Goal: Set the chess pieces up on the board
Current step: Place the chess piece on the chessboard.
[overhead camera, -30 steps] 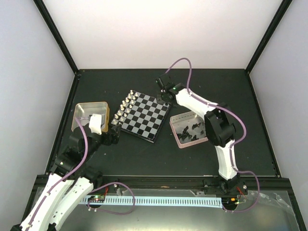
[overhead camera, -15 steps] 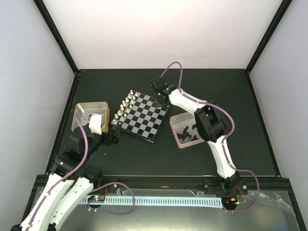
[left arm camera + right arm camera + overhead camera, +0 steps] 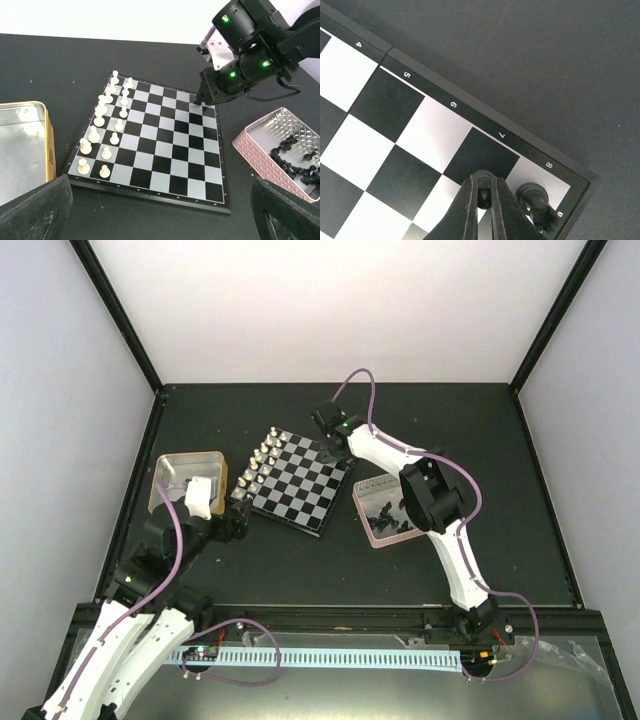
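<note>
The black piece's round base (image 3: 483, 173) sits within the black square's edges. The black piece now comes free from my right gripper, as it is time to release.
The board (image 3: 300, 490) lies at mid-table, with cream-white pieces (image 3: 258, 465) in two rows on its left side. My right gripper (image 3: 333, 445) reaches over the board's far right corner. In the right wrist view it (image 3: 484, 192) is shut on a black chess piece (image 3: 483, 196), held low over the board (image 3: 435, 135) by the "7" mark. A second black piece (image 3: 536, 202) stands on the corner square beside it. My left gripper (image 3: 238, 523) is open and empty near the board's near left edge; in its own view (image 3: 160, 200) it looks across the board (image 3: 165, 150).
A pinkish-rimmed tin (image 3: 358, 505) right of the board holds several black pieces (image 3: 395, 512); it also shows in the left wrist view (image 3: 245, 140). A gold-rimmed tin (image 3: 190, 454) stands left of the board, behind my left arm.
My right gripper has shifted slightly left along the board's far right corner with the black piece in it. The left arm has not moved.
</note>
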{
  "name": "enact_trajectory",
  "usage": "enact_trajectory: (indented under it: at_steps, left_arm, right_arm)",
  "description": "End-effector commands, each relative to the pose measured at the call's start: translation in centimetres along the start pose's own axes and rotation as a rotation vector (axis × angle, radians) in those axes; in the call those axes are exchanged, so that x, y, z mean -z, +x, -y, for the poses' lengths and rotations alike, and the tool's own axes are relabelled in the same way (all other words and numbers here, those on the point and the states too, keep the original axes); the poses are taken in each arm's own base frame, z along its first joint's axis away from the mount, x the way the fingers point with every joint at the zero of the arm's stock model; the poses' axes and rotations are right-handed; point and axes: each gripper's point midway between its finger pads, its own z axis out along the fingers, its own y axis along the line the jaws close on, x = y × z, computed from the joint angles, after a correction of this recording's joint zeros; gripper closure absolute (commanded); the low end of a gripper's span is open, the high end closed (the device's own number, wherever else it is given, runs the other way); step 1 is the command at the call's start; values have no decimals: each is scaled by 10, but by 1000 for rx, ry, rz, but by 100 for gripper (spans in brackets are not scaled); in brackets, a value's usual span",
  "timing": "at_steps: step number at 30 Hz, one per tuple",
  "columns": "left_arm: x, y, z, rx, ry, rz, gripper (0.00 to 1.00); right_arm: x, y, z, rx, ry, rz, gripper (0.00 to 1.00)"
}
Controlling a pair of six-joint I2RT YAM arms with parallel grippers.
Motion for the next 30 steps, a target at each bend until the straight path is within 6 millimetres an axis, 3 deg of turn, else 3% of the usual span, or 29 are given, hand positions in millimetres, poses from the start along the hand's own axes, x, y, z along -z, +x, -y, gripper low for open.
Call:
enact_trajectory:
  at_steps: [1,12,18,23,30]
  left_arm:
    - [-1,0,2,2,7,-3,1]
    - [-2,1,2,2,11,-7,1]
    - [-3,2,2,2,12,-11,1]
    - [-2,1,3,1,16,-11,1]
    - [-2,0,6,-2,30,-7,1]
  right_arm:
    - [-13,2,-3,26,12,-7,96]
    - [-17,1,-4,27,15,-6,90]
    - [-10,-6,-6,26,3,8,81]
    - [11,-23,-13,15,-44,60,72]
    - [63,-46,-12,-20,-103,156,67]
